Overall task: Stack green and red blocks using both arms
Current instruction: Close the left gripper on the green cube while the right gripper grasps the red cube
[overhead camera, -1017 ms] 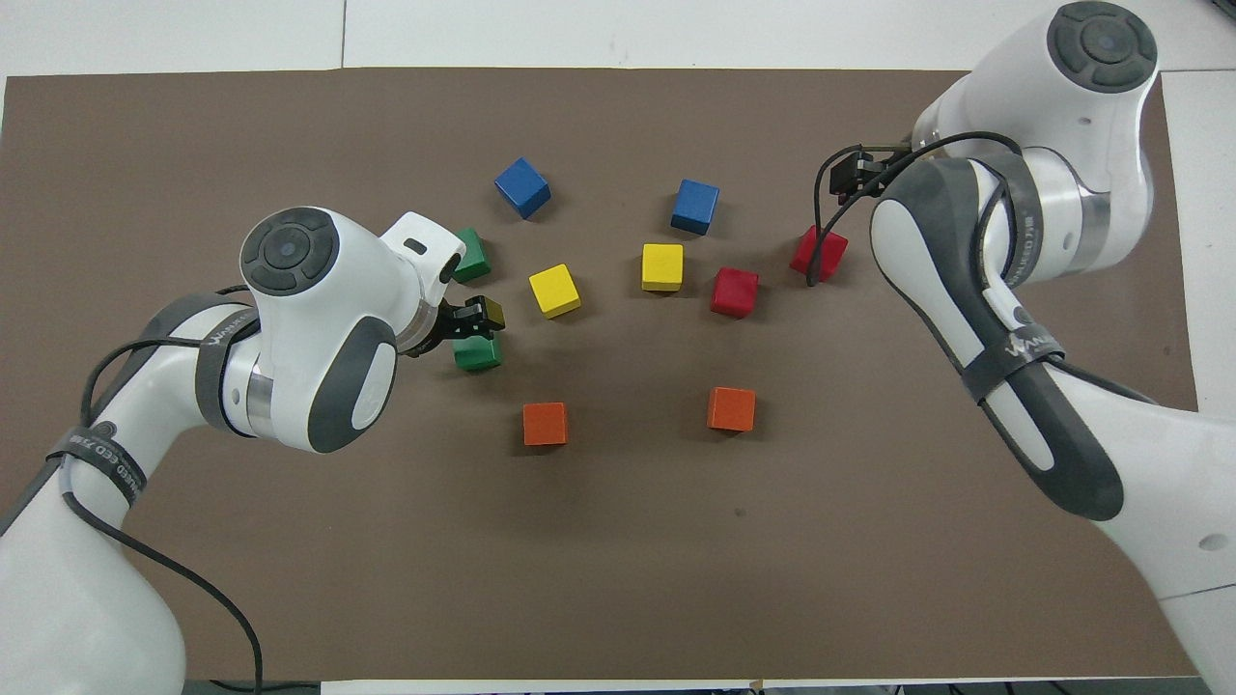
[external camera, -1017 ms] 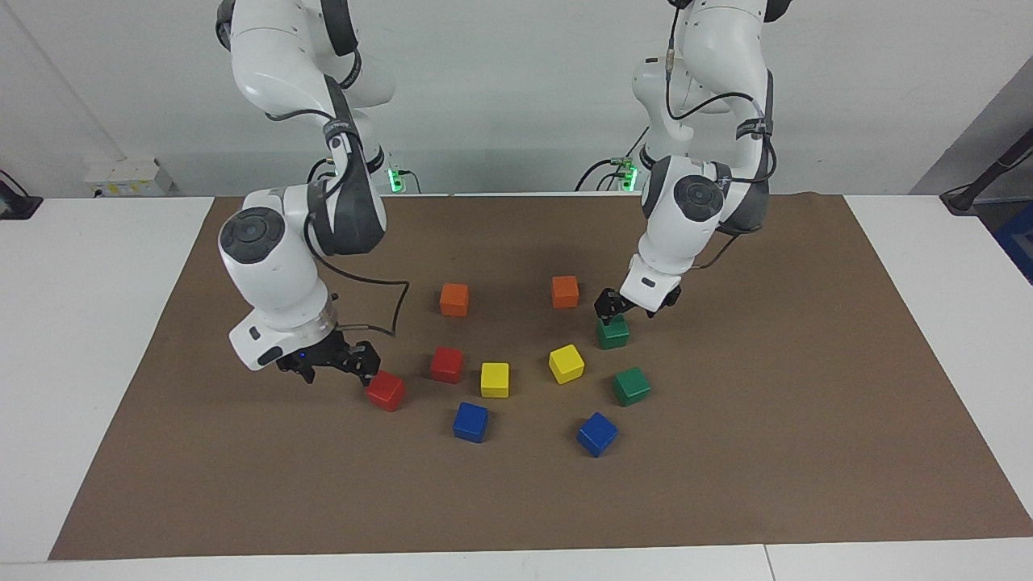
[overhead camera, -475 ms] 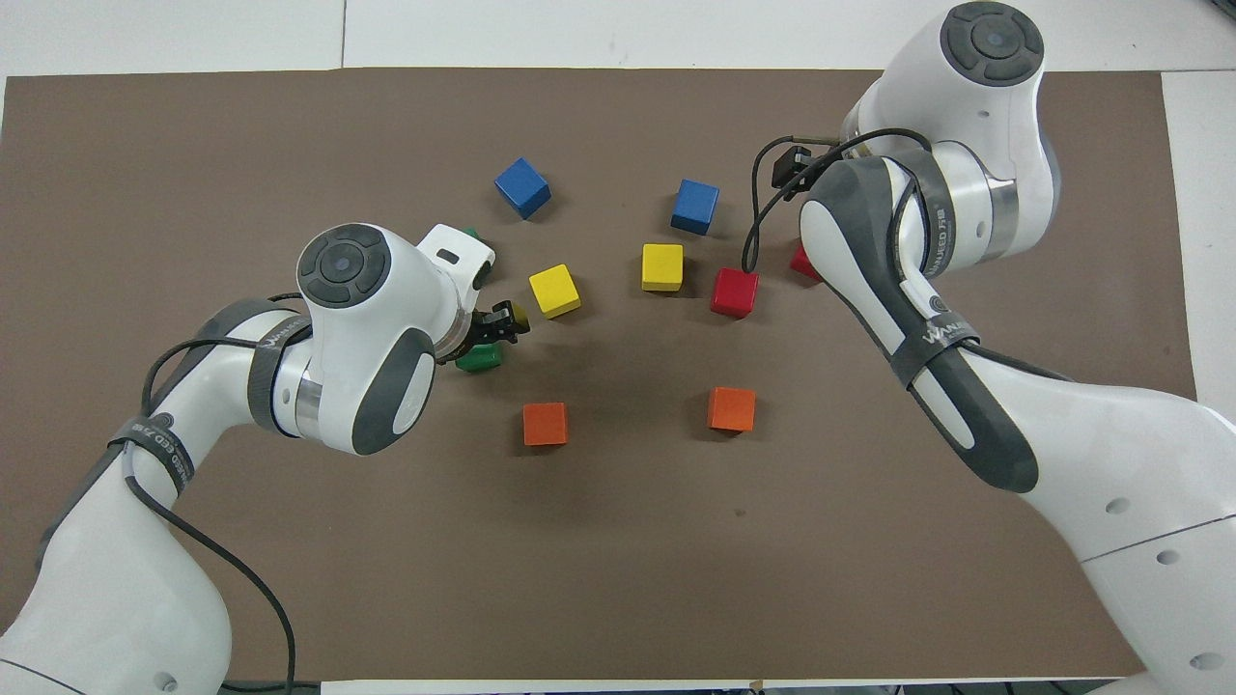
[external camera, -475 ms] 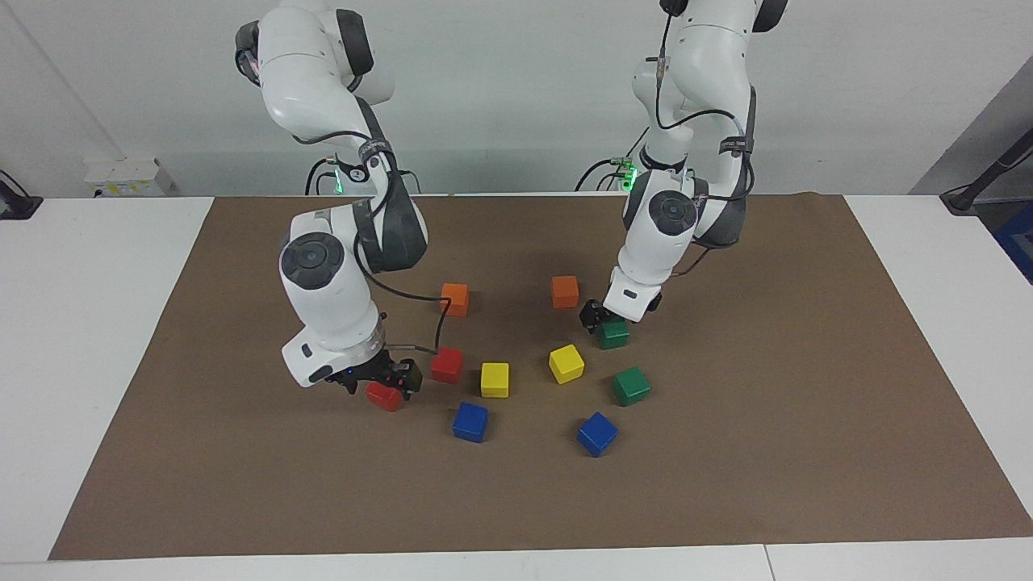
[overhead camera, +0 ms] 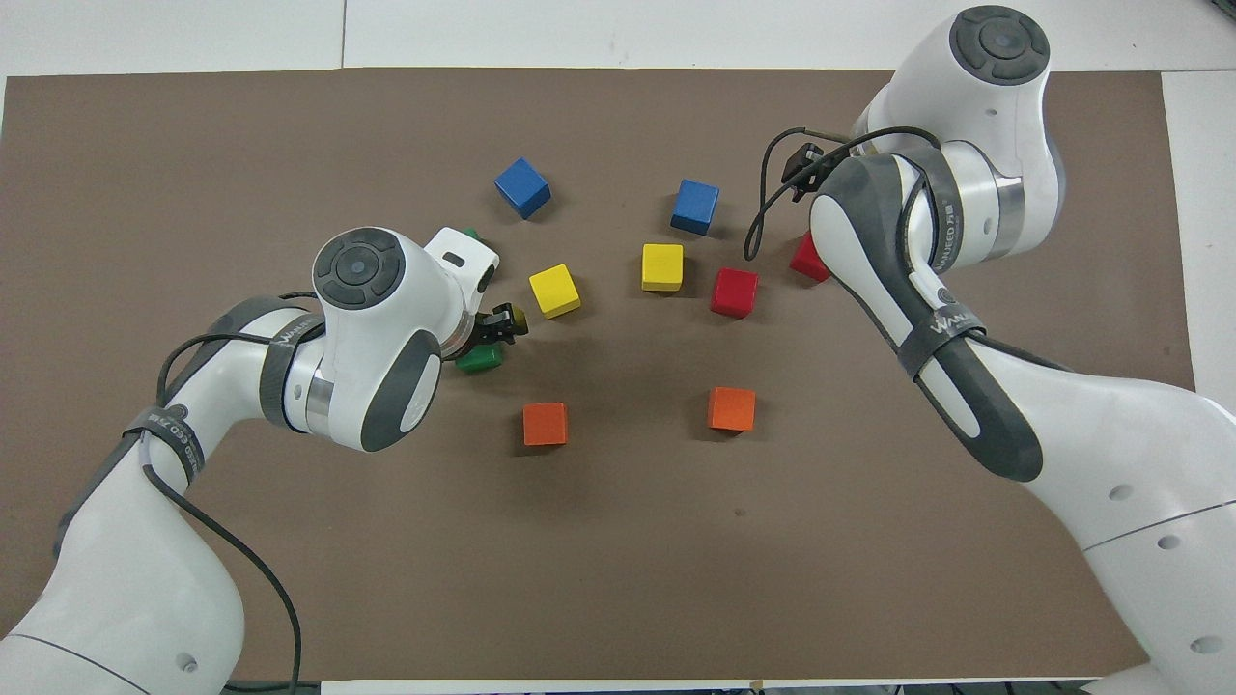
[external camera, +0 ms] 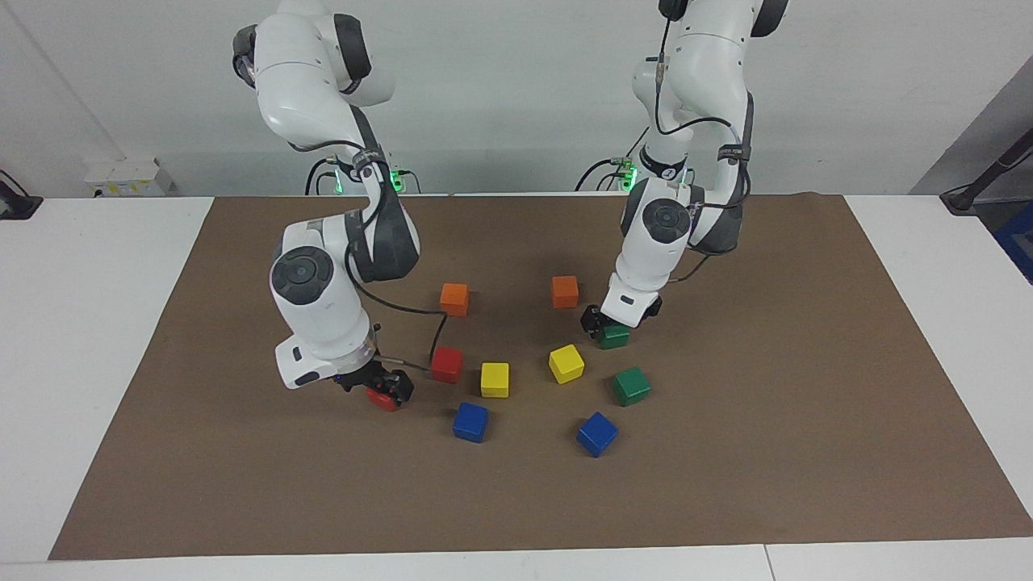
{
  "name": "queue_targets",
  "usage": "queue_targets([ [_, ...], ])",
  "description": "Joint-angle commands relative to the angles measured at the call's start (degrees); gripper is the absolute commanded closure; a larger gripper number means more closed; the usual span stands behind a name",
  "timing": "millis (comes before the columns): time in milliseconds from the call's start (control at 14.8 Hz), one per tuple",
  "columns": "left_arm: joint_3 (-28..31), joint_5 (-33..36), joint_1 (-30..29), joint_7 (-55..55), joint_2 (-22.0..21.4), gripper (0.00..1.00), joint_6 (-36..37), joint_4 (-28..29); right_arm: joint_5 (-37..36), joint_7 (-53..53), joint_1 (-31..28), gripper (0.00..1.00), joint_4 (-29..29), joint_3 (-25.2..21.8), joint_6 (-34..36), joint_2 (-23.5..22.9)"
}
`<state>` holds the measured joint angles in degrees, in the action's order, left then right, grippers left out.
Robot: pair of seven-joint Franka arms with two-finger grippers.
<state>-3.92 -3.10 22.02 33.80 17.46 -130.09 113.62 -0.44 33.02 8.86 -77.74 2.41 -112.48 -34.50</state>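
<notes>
My left gripper should close now and catch the green block [overhead camera: 480,358], as its fingers reach down around it.
Two red and two green blocks lie on the brown mat [external camera: 767,403]. My right gripper [external camera: 386,389] is above one red block [external camera: 379,399], which sits on the mat toward the right arm's end and is partly covered. The right arm hides most of that block in the overhead view [overhead camera: 806,259]. The second red block [external camera: 446,364] stands free beside it. My left gripper [external camera: 601,324] is down at one green block [external camera: 617,336], which also shows in the overhead view [overhead camera: 480,361]. The second green block [external camera: 630,386] stands farther from the robots.
Two orange cubes [external camera: 454,298] [external camera: 565,291] lie nearer to the robots than the rest. Two yellow cubes [external camera: 495,379] [external camera: 566,363] sit in the middle between the red and green blocks. Two blue cubes [external camera: 470,421] [external camera: 597,433] lie farthest from the robots.
The right gripper has moved from beside the red block to over it and has come lower above it. The left gripper has sunk lower onto the green block. No block has moved.
</notes>
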Motion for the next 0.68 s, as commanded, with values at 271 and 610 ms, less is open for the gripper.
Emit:
queue_targets([
  [271, 0.85, 1.43, 0.57, 0.83, 1.26, 0.17, -2.19, -0.42, 0.79, 2.93, -0.33, 0.0, -2.42, 0.49, -0.63, 0.57],
  [610, 1.02, 1.43, -0.13, 0.22, 1.08, 1.0, 2.63, -2.43, 0.79, 2.84, -0.16, 0.0, -9.1, 0.49, -7.23, 1.89],
])
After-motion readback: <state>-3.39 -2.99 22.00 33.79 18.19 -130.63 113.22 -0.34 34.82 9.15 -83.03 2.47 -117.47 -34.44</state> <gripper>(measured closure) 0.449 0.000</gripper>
